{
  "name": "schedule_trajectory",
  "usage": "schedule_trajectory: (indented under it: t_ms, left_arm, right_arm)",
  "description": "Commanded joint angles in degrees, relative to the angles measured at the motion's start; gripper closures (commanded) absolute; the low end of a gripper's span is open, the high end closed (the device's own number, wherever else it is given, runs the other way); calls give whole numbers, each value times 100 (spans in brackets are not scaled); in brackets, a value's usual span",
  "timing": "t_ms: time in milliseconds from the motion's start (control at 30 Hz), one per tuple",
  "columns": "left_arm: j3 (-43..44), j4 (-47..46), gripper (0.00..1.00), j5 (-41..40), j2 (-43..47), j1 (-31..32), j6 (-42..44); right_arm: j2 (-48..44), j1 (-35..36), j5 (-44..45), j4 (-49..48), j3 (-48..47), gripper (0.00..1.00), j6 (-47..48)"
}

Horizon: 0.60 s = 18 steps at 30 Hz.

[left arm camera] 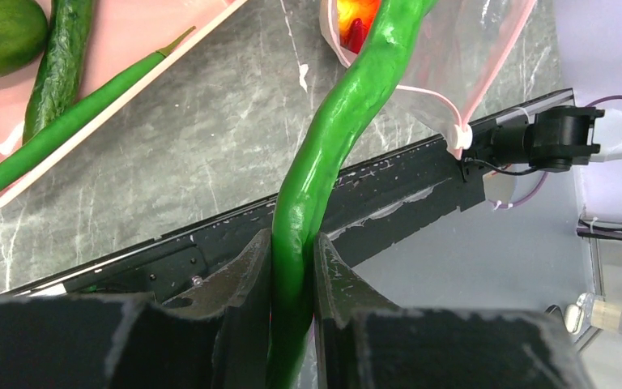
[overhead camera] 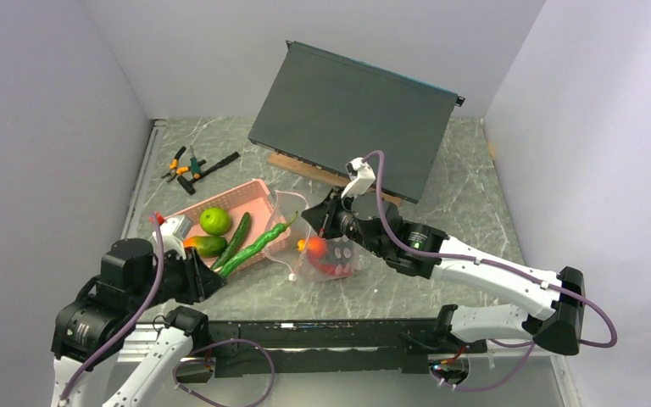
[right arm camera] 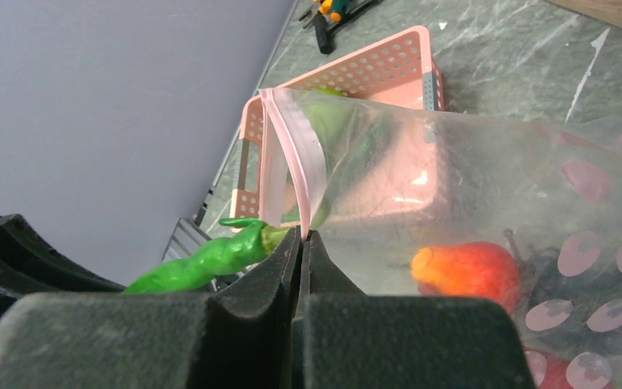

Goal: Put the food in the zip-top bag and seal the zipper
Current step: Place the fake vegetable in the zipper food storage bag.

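Most of the long green pepper hangs outside the zip-top bag's opening (overhead camera: 286, 253). My left gripper needs to stay closed on the pepper until its thick body is inside.
My left gripper (left arm camera: 291, 259) is shut on the near end of the long green pepper (left arm camera: 348, 105), held above the table. The pepper's (overhead camera: 258, 246) stem tip reaches the mouth of the clear zip-top bag (overhead camera: 307, 268). My right gripper (right arm camera: 301, 239) is shut on the pink zipper (right arm camera: 291, 162) edge and holds the mouth up and open. Inside the bag lie an orange-red piece (right arm camera: 466, 267) and a red one. The pink basket (overhead camera: 250, 188) holds a green apple (overhead camera: 214, 220), a mango (overhead camera: 206, 246) and a dark green vegetable (overhead camera: 237, 236).
Orange-handled pliers (overhead camera: 188, 165) lie at the back left. A dark board (overhead camera: 352, 119) leans at the back on a wooden strip. A black rail (overhead camera: 331, 335) runs along the table's front edge between the arm bases. Grey walls close both sides.
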<state>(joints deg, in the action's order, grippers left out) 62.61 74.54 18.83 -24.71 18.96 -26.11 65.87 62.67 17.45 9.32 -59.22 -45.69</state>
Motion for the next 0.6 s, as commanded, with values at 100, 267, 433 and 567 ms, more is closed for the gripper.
schedule_trajectory:
  t_ms: [100, 267, 433, 567]
  left_arm:
    - [209, -226, 95, -167, -650, 11, 211]
    - [330, -729, 91, -204, -1027, 11, 14]
    - [75, -1625, 89, 303, -1197, 24, -361]
    - [-187, -2156, 85, 456, -1260, 215, -590]
  right_arm:
    - [106, 108, -40, -489, -152, 100, 220]
    - [238, 245, 116, -381, -222, 100, 285]
    - [333, 371, 265, -354, -260, 100, 399]
    - [325, 382, 286, -388, -230, 100, 378]
